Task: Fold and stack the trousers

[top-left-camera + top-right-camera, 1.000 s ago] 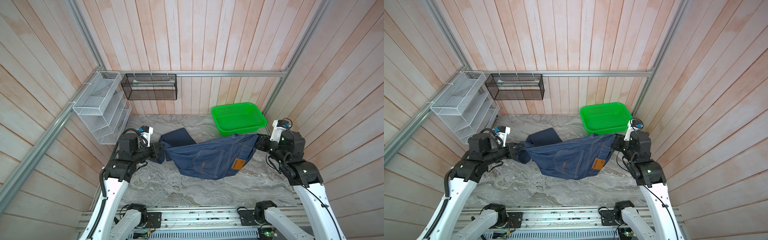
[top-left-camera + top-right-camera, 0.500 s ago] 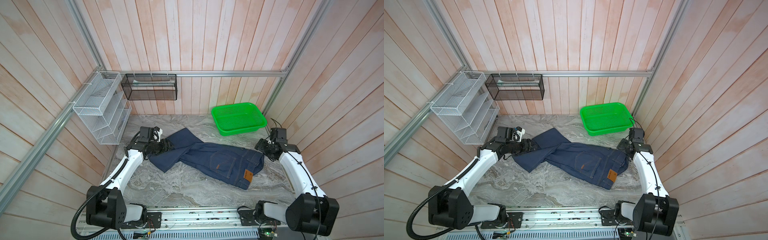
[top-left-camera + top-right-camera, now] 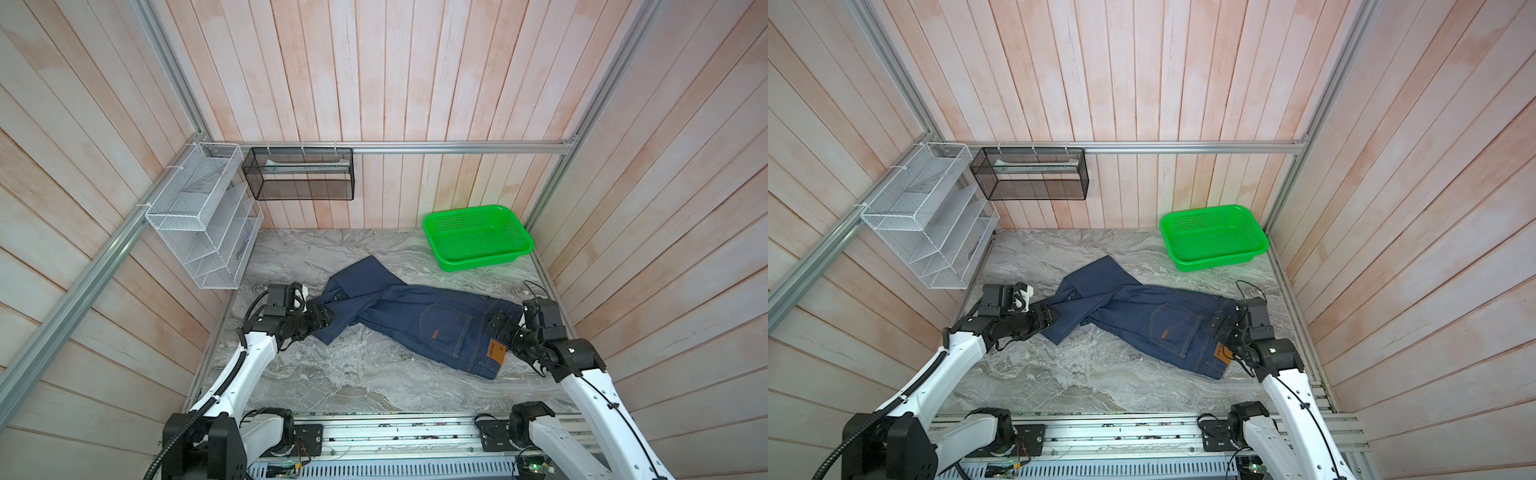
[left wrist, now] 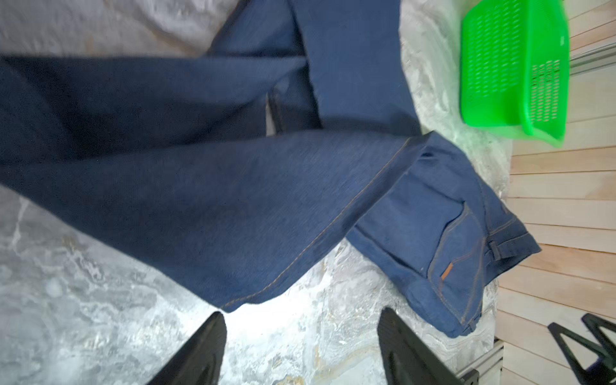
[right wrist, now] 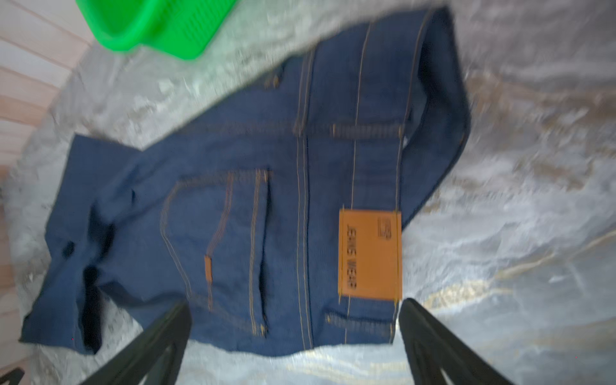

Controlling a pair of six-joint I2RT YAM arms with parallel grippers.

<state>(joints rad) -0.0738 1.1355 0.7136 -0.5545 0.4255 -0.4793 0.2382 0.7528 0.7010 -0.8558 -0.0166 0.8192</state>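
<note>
My right gripper grabs the trousers' near side edge at the waist next, beside the brown patch (image 3: 496, 351), to spread them for folding.
The trousers (image 3: 415, 316) are dark blue jeans with tan stitching, lying flat on the marble table (image 3: 332, 382) in both top views. Their legs point left, one crossed over the other. The waist with its brown patch (image 3: 496, 351) lies at the right. My left gripper (image 3: 325, 318) stands open at the leg hems, and in the left wrist view bare marble shows between its fingers (image 4: 206, 346), just short of a hem (image 4: 233, 186). My right gripper (image 3: 498, 328) stands open at the waistband, its fingers (image 5: 160, 340) straddling the waist edge (image 5: 300, 200) without holding it.
A green basket (image 3: 478, 237) stands at the table's back right, near the waist end. A white wire rack (image 3: 203, 216) hangs on the left wall and a black mesh basket (image 3: 299, 174) on the back wall. Wooden walls close in both sides.
A second ago both grippers held the trousers stretched above the table. Both have opened and let go, the trousers now lie flat, and both arms have come down low.
</note>
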